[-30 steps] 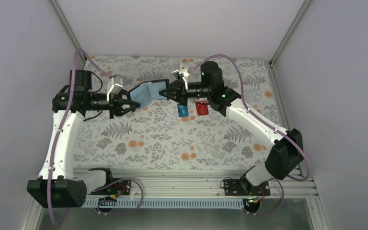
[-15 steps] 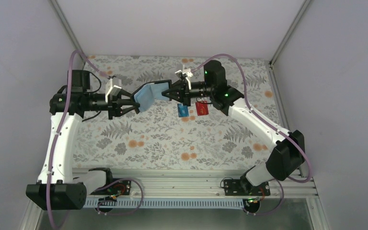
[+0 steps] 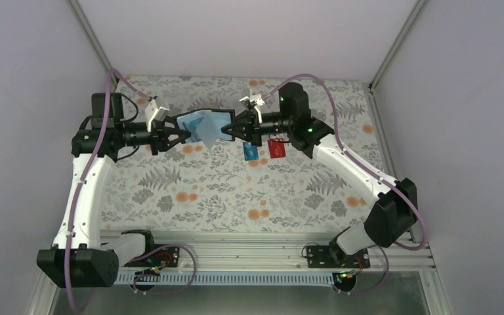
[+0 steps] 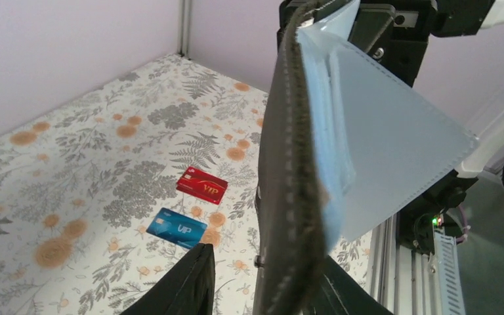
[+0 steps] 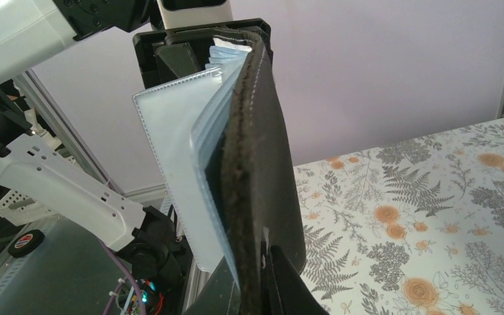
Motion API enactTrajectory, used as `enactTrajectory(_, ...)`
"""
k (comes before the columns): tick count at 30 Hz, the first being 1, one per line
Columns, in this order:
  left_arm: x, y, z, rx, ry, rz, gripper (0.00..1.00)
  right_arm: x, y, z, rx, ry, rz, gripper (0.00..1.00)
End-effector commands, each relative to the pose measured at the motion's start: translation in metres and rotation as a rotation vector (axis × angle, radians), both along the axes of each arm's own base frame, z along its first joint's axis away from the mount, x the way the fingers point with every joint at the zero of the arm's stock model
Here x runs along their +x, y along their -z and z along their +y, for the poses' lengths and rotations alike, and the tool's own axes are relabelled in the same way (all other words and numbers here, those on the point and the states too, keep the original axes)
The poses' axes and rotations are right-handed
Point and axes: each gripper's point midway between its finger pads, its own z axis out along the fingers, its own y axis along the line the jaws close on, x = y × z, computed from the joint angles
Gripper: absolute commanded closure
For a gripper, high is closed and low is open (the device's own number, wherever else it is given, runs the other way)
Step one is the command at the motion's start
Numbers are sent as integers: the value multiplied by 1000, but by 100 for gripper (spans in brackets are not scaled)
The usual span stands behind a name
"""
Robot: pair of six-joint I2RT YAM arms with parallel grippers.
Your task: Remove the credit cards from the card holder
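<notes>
The left gripper should close on the card holder now, since the card holder's dark stitched edge (image 4: 287, 266) and the light blue sleeves lie between its open fingers.
The card holder (image 3: 203, 125) hangs in the air between my two grippers, dark outside with light blue sleeves fanned open. My right gripper (image 3: 228, 131) is shut on its dark cover (image 5: 262, 164), the fingers pinching the lower edge (image 5: 257, 262). My left gripper (image 3: 182, 134) is open at the holder's other end. The dark stitched edge (image 4: 295, 164) lies between its jaws (image 4: 266, 262), against the right finger and with a gap to the left finger (image 4: 187, 279). The blue card (image 3: 250, 151) and the red card (image 3: 276, 148) lie on the table. They also show in the left wrist view, blue (image 4: 180, 228) and red (image 4: 201, 184).
The floral table cover (image 3: 236, 190) is walled by grey panels on the left, back and right. A metal rail (image 3: 249, 252) with the arm bases runs along the near edge.
My left gripper has moved toward the back and turned at the holder's left end. The holder has swung flatter and its sleeves have fanned out. The right gripper has kept its hold, and the two cards have not moved.
</notes>
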Motion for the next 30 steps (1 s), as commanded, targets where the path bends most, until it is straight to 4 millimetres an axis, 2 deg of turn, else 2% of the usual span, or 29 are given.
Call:
enactTrajectory(1, 4, 1, 0, -7, -7, 4, 65, -11, -27, 4, 53, -48, -32, 96)
enactTrajectory(10, 5, 3, 0, -7, -13, 8, 52, -7, -26, 14, 51, -48, -4, 96)
enactTrajectory(18, 4, 3, 0, -2, -11, 4, 48, -4, -26, 17, 49, -42, 2, 96)
enactTrajectory(20, 5, 4, 0, 3, -16, 4, 56, -7, -26, 17, 50, -55, 1, 96)
enactTrajectory(25, 8, 6, 2, 13, -37, 10, 95, -8, -20, 19, 36, -68, 2, 94)
enactTrajectory(26, 13, 7, 5, 28, -64, 8, 97, -6, -17, 19, 23, -53, 6, 87)
enactTrajectory(28, 33, 16, 19, 97, -198, 28, 98, 17, -8, 16, -21, 79, 23, 70)
enactTrajectory(30, 66, 35, 57, 256, -462, 28, 98, 47, 1, 1, -61, 235, 69, 62)
